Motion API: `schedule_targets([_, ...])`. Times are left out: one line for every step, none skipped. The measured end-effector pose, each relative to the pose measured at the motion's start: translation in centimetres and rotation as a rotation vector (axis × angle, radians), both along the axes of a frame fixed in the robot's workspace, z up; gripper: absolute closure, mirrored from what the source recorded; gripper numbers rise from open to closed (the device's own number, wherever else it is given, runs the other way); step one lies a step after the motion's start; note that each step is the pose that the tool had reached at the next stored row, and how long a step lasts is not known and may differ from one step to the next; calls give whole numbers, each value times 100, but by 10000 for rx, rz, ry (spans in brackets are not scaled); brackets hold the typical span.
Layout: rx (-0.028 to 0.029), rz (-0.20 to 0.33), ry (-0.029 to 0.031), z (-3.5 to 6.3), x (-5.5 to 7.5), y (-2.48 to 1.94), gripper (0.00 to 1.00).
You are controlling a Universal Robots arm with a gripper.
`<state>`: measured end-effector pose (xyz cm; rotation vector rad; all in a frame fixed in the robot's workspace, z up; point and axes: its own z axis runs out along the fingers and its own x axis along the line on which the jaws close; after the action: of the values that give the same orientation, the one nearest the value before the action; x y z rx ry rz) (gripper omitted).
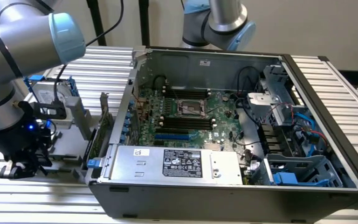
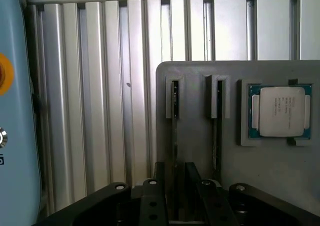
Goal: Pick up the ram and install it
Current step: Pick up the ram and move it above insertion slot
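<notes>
My gripper will next take the ram by the bare part at its middle (image 2: 175,182), because the raised block of the holder wraps around the end of the ram.
Two ram sticks stand edge-on in slots of a grey holder (image 2: 280,181): one ram (image 2: 175,101) and a second ram (image 2: 219,98) beside it. My gripper (image 2: 180,198) hangs over the near end of the first stick, open, with its dark fingers (image 2: 156,188) on either side of that stick's line and not touching it. In the exterior view my gripper (image 1: 18,165) hangs low at the exterior view's left, over the grey holder (image 1: 64,140) beside the open computer case (image 1: 123,112). The black memory slots (image 1: 185,122) lie on the motherboard inside the case.
A processor chip (image 2: 280,111) sits in a pocket of the holder. An upright green expansion card (image 1: 104,119) and a silver hard drive (image 1: 42,91) stand between my arm and the case wall. A power supply (image 1: 179,163) fills the case front. My own arm's base (image 1: 223,23) stands behind.
</notes>
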<state>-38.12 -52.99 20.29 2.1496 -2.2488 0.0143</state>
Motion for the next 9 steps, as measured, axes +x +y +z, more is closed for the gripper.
schedule_targets([7, 0, 3, 0, -1, -1, 69])
schedule_targets([15, 1, 2, 0, 0, -3, 69])
schedule_targets([26, 2, -1, -3, 1, -5, 69])
schedule_targets([33, 3, -1, -7, 1, -9, 69])
schedule_targets([39, 4, 0, -9, 1, -15, 69])
schedule_targets([43, 4, -1, -12, 1, -19, 69])
schedule_targets([46, 3, -1, -16, 1, -21, 69])
schedule_targets([48, 3, -2, -19, 1, -24, 72])
schedule_targets([49, 4, -1, -22, 2, -27, 72])
